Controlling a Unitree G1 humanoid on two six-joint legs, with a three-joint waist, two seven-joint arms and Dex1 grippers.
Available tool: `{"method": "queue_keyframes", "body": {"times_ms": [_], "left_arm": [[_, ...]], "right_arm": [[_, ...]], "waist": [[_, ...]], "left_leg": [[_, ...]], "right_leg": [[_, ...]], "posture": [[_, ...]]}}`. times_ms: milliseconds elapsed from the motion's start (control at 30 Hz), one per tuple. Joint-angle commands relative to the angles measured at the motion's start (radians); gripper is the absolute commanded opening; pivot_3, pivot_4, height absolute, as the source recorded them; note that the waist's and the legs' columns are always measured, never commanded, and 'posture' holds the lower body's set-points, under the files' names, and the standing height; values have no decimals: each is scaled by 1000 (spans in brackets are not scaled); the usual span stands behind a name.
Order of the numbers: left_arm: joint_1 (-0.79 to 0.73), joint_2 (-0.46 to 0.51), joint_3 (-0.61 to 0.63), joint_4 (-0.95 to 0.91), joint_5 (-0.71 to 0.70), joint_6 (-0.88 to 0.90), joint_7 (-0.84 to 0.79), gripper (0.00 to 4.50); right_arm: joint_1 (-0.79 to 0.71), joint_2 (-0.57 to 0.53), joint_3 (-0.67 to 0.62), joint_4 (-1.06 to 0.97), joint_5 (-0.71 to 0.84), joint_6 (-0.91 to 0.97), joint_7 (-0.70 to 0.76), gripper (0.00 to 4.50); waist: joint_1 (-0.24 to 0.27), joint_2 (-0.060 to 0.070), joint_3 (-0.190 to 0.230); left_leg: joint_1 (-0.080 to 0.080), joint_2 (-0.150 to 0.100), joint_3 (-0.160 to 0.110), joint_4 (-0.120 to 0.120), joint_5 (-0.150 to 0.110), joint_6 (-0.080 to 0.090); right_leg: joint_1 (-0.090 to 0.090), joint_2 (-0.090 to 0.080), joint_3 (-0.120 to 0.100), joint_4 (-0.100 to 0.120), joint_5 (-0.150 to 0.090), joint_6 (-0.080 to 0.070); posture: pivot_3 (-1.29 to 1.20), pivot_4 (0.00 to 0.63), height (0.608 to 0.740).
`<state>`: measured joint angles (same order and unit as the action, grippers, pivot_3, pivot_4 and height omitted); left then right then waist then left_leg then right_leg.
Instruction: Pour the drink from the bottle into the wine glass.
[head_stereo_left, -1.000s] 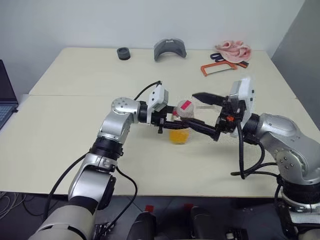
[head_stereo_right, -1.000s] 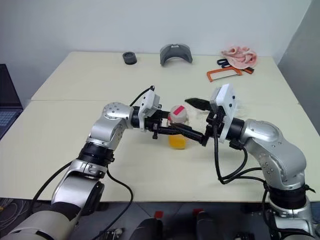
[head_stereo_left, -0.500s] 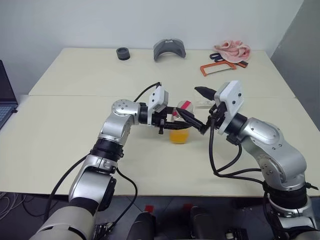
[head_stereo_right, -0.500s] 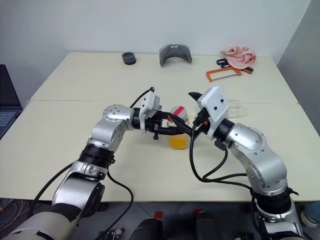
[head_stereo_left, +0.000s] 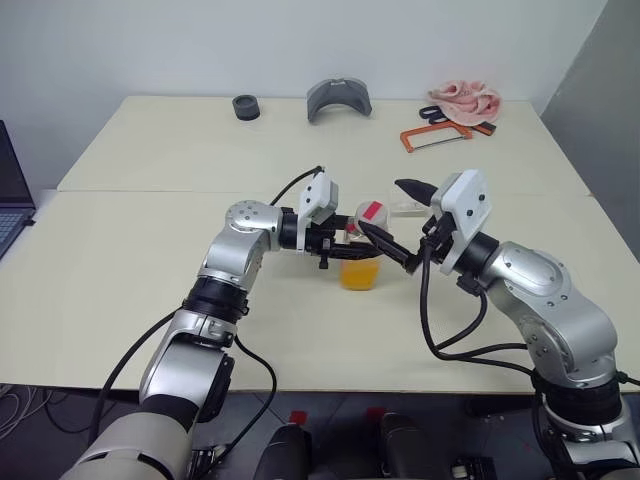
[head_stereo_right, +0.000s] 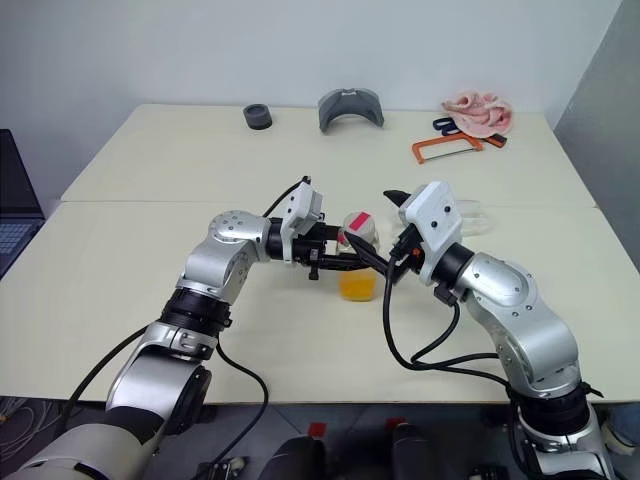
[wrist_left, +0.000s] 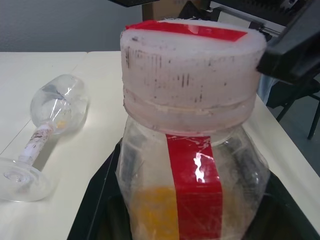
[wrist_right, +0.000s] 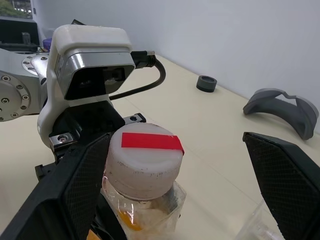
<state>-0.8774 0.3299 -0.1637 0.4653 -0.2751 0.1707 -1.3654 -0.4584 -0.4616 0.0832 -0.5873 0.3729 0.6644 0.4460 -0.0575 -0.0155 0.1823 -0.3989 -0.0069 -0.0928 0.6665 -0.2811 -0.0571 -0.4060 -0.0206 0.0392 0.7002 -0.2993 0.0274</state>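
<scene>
The robot's right gripper next needs to take hold of the white cap with the red strip (head_stereo_left: 371, 214) to open the bottle (head_stereo_left: 362, 245) for pouring.
The bottle (head_stereo_left: 362, 245) is in the middle of the table, upright, with my left gripper (head_stereo_left: 340, 242) shut on its body from the left. Its white cap (wrist_right: 145, 162) carries a red strip and is on. The orange drink (head_stereo_left: 358, 272) fills the bottle's lower part. My right gripper (head_stereo_left: 398, 218) is open, one finger (wrist_right: 77, 185) on each side of the cap, apart from it. The wine glass (wrist_left: 50, 125) lies on its side on the table just beyond the bottle, and looks clear and empty (head_stereo_right: 470, 214).
Along the table's far edge lie a black ring (head_stereo_left: 246, 106), a grey curved piece (head_stereo_left: 339, 98), a pink cloth (head_stereo_left: 465, 99) and an orange-framed saw (head_stereo_left: 437, 135). A laptop (head_stereo_left: 10, 190) sits at the left edge. A seam (head_stereo_left: 150, 190) crosses the table.
My right gripper has turned and swung in from the right, so its open fingers now straddle the bottle's cap. The left gripper and the bottle have stayed in place.
</scene>
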Motion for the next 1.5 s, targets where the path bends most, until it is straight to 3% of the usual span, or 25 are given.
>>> {"method": "queue_keyframes", "body": {"times_ms": [33, 467, 800, 1500], "left_arm": [[-18, 7, 32, -39, -38, -11, -19, 1806], [-17, 8, 32, -30, -26, -32, -11, 1800], [-22, 7, 33, -19, -21, -44, -13, 1799], [-24, 5, 25, -10, -11, -60, -27, 1799]], "right_arm": [[5, -11, -45, 1, -42, 11, -51, 4500], [60, -80, -115, -40, -11, 53, -36, 4500], [60, -86, -144, -120, 177, 132, 41, 4500], [-106, 31, -38, 42, 206, 155, 26, 4500]], "waist": [[0, 0, 0], [1, 0, 0], [1, 0, 0], [0, 0, 0]], "left_leg": [[0, 0, 0, 0, 0, 0], [0, 0, 0, 0, 0, 0], [0, 0, 0, 0, -1, 2], [0, 0, 0, 0, 0, 0]], "right_leg": [[0, 0, 0, 0, 0, 0], [0, 0, 0, 0, 0, 0], [0, 0, 0, 0, 0, 0], [0, 0, 0, 0, 0, 0]], "posture": [[0, 150, 740], [0, 150, 740], [0, 150, 740], [0, 150, 740]]}}
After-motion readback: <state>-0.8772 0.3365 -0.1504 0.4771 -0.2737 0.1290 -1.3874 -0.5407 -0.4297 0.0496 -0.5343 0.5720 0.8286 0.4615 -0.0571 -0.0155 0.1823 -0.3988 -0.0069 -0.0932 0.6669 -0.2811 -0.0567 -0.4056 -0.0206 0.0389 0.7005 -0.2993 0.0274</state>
